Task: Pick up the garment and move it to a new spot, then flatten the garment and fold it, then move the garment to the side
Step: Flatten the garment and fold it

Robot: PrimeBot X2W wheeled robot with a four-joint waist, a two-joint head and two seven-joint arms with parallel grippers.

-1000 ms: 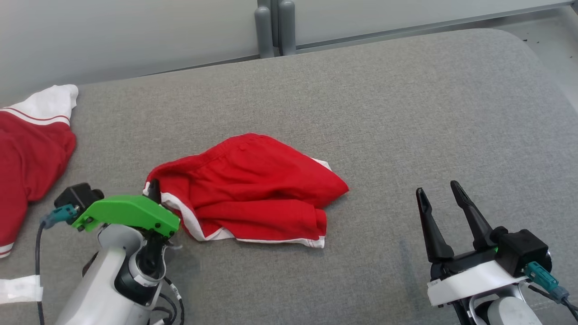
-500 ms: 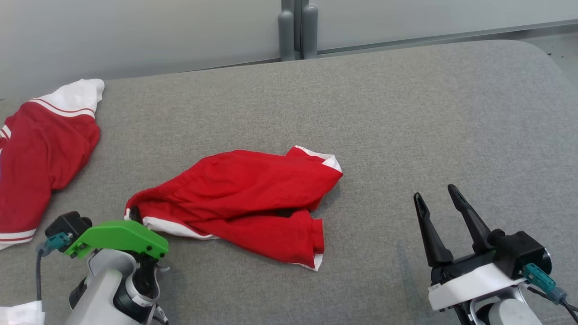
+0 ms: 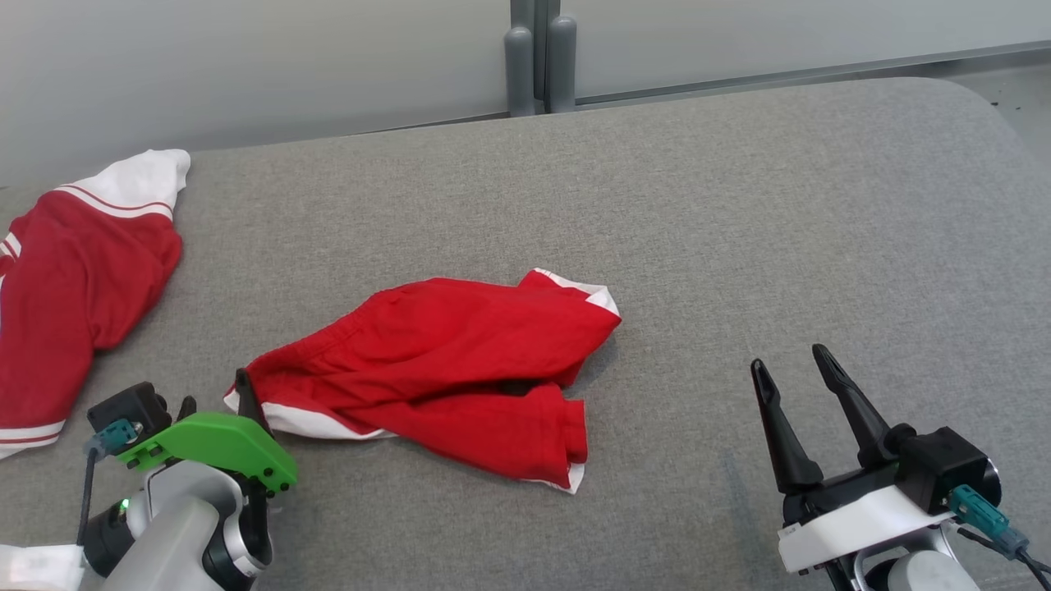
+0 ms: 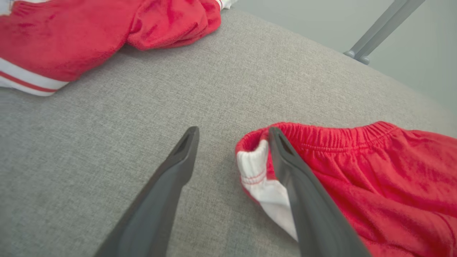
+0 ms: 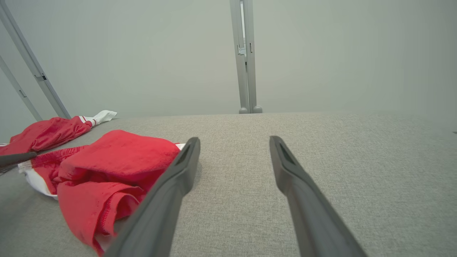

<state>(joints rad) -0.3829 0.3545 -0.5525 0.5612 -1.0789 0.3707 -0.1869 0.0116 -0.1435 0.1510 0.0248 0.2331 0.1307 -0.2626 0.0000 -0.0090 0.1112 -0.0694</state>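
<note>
The open leg hem arches up from the table, so my right gripper will next grab the garment by its white-edged hem corner (image 3: 571, 482) (image 5: 102, 243).
The garment, a pair of red shorts (image 3: 460, 369) with white trim, lies crumpled and partly spread in the middle of the grey padded table (image 3: 739, 205). My left gripper (image 3: 215, 392) stands open at the shorts' left waistband corner. In the left wrist view the jaws of the left gripper (image 4: 232, 131) stand apart, and the white-trimmed corner of the shorts (image 4: 375, 178) rests against the inner side of the right finger. My right gripper (image 3: 788, 359) is open at the lower right, well clear of the cloth. The right wrist view has the right gripper (image 5: 234, 139) over bare table, with the shorts (image 5: 107, 167) to its left.
A second red garment with white striped cuffs (image 3: 74, 287) lies at the table's left edge. Grey posts (image 3: 538, 57) stand behind the table's far edge. A white strip (image 3: 33, 562) lies at the near left corner. Bare grey surface stretches to the right of the shorts.
My left gripper, shut on the shorts' corner before, has opened and let it go after drawing the cloth out to the left. The camera shifted. The right gripper stayed still.
</note>
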